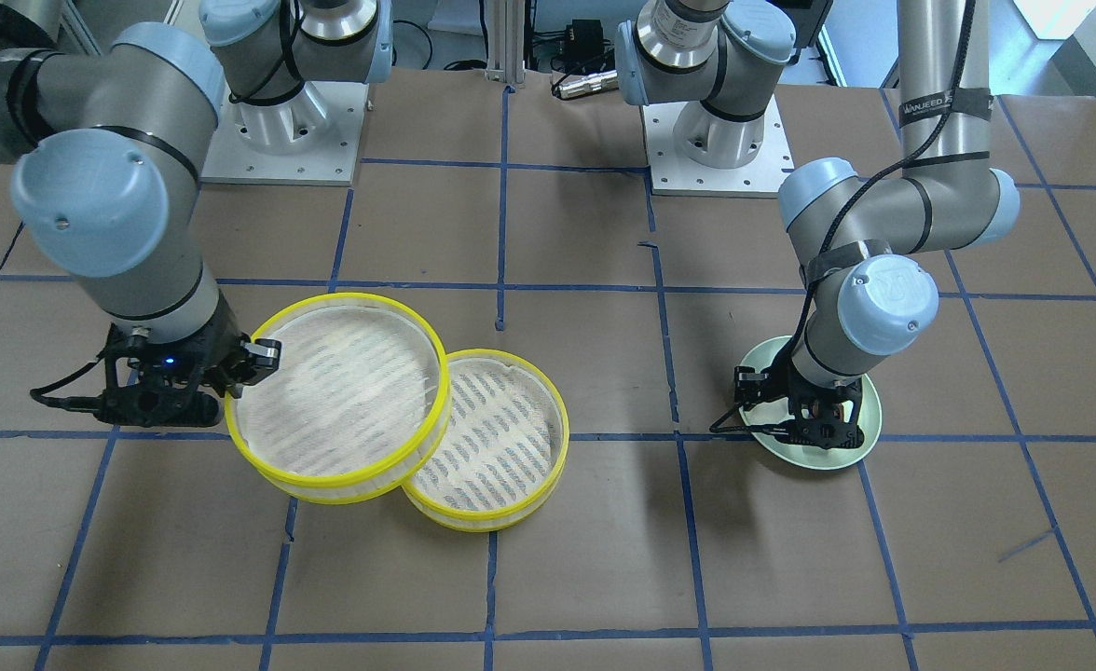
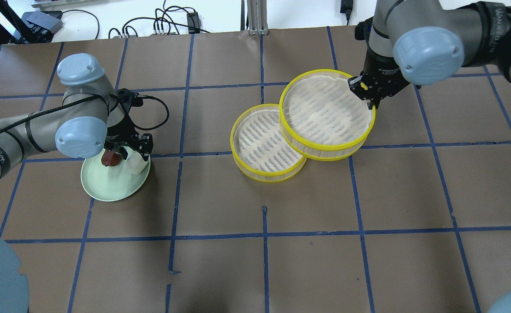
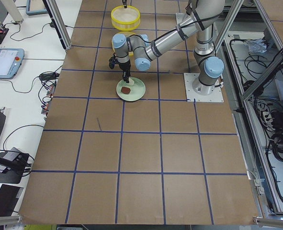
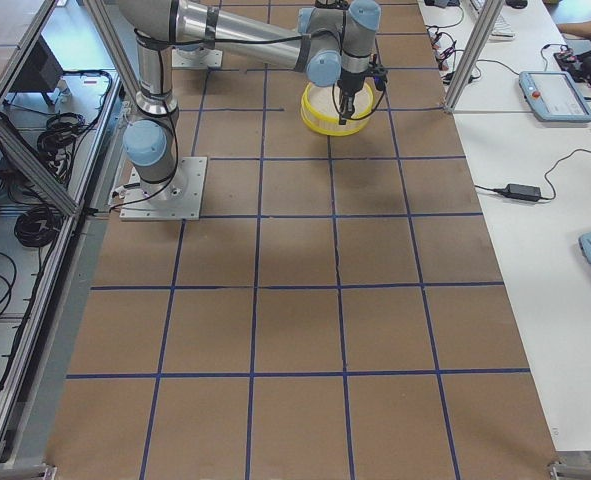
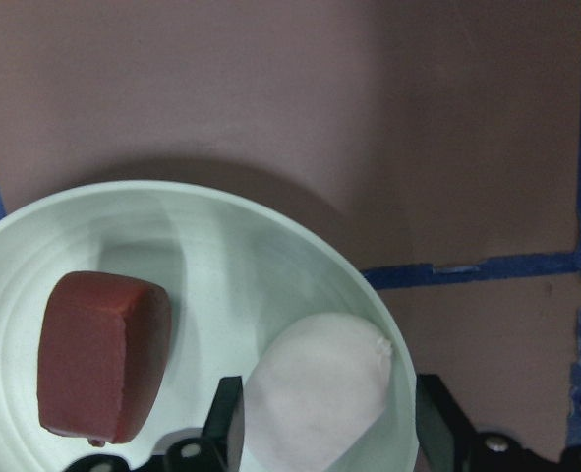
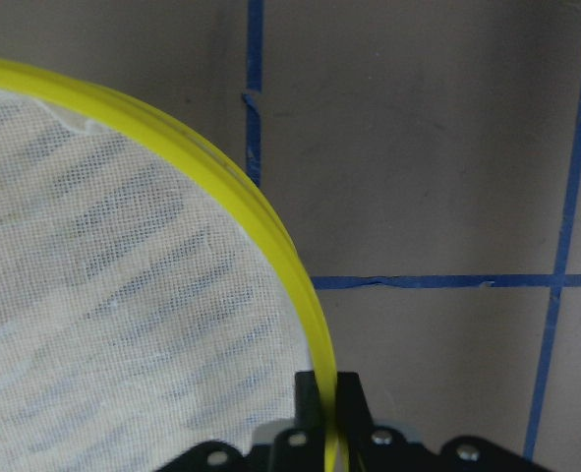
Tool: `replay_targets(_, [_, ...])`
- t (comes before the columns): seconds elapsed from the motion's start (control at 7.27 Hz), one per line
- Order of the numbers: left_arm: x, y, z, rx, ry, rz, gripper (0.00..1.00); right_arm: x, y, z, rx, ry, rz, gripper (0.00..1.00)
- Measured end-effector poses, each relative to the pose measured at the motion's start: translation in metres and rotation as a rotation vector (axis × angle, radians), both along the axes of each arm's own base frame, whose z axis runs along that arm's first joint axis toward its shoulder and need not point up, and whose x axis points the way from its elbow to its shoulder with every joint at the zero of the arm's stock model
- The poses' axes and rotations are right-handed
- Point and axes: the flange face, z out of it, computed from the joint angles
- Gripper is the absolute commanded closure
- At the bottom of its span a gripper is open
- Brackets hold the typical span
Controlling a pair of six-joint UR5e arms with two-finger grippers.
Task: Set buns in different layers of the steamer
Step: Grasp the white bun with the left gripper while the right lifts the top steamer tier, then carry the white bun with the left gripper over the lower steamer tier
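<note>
My left gripper picks up the white bun by its rounded sides next, to place it in a steamer layer.
My right gripper [image 2: 370,98] is shut on the yellow rim of one steamer layer [image 2: 325,113] and holds it tilted, overlapping the edge of the second layer [image 2: 260,143], which lies flat on the table. The right wrist view shows the fingers [image 6: 310,393] pinching that rim. Both mesh floors are bare. My left gripper [image 2: 127,152] is low over the pale green plate [image 2: 107,184], open, with its fingers on either side of the white bun [image 5: 315,393]. The reddish-brown bun [image 5: 103,354] lies beside the white bun on the plate.
The table is brown board with blue tape lines. The two arm bases [image 1: 716,140] stand at the robot side. Cables lie beyond the table's far edge [image 2: 160,21]. The plate and the trays are about two grid squares apart.
</note>
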Motion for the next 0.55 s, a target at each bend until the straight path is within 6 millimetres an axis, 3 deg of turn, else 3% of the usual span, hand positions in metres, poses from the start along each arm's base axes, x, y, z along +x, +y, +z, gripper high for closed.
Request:
replay_targets(0.28, [0.0, 0.002, -0.005, 0.011, 0.0, -0.002, 0.88, -0.016, -0.004, -0.003, 0.007, 0.001, 0.014, 0.92])
replay_targets(0.55, [0.0, -0.001, 0.016, -0.03, -0.006, -0.002, 0.9, -0.017, -0.005, -0.002, 0.005, 0.002, 0.015, 0.92])
